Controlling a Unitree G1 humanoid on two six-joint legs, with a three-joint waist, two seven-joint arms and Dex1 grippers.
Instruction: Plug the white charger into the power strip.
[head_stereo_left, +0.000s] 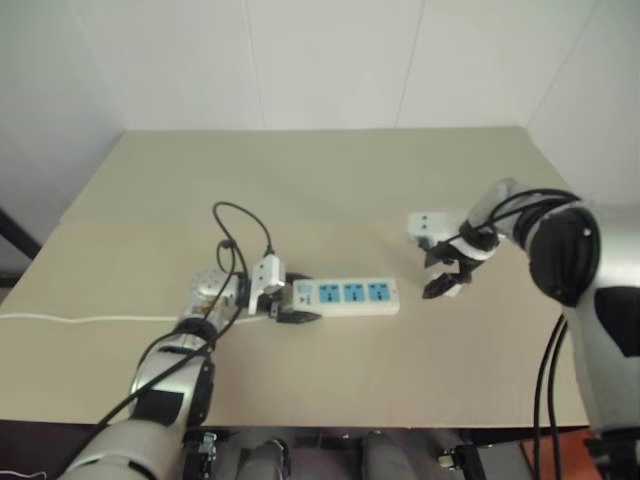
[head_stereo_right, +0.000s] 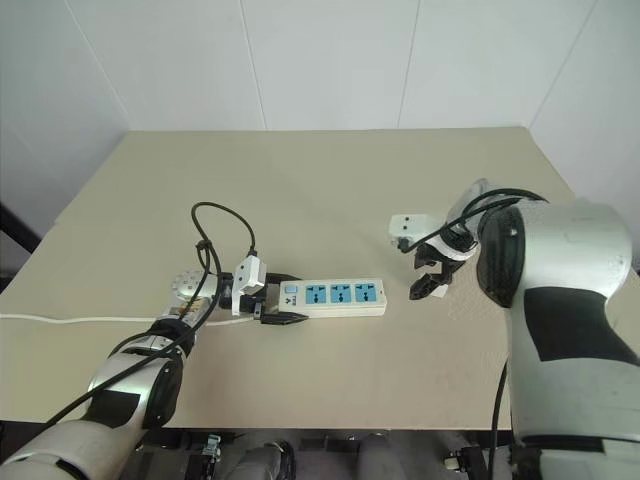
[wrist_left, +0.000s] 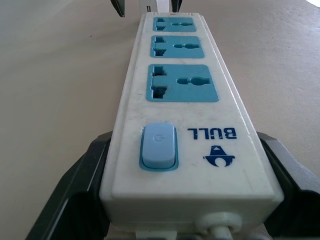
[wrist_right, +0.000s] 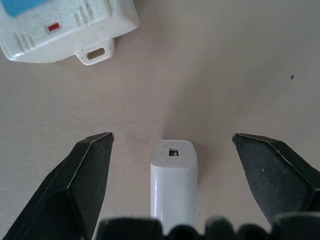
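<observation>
My right gripper grabs the white charger by the sides of its body (wrist_right: 173, 192) next, since its pins stay free to enter the power strip (wrist_right: 65, 27).
The power strip (head_stereo_left: 350, 295) lies flat on the tan table, its three blue socket faces up. My left gripper (head_stereo_left: 293, 300) is shut on its switch end, one black finger (wrist_left: 75, 190) pressed against each long side. The white charger (wrist_right: 174, 185) lies on the table just past the strip's far end (wrist_right: 65, 25). My right gripper (wrist_right: 172, 137) points steeply down over it and stands open. Its two fingers straddle the charger with a wide gap on each side, touching nothing. In the head views that gripper (head_stereo_left: 445, 275) is to the right of the strip.
The strip's thin white cord (head_stereo_left: 90, 320) runs left along the table toward its left edge. Black cables (head_stereo_left: 235, 235) loop above my left wrist. The tan table (head_stereo_left: 330, 180) stretches wide behind both arms, with white walls beyond it.
</observation>
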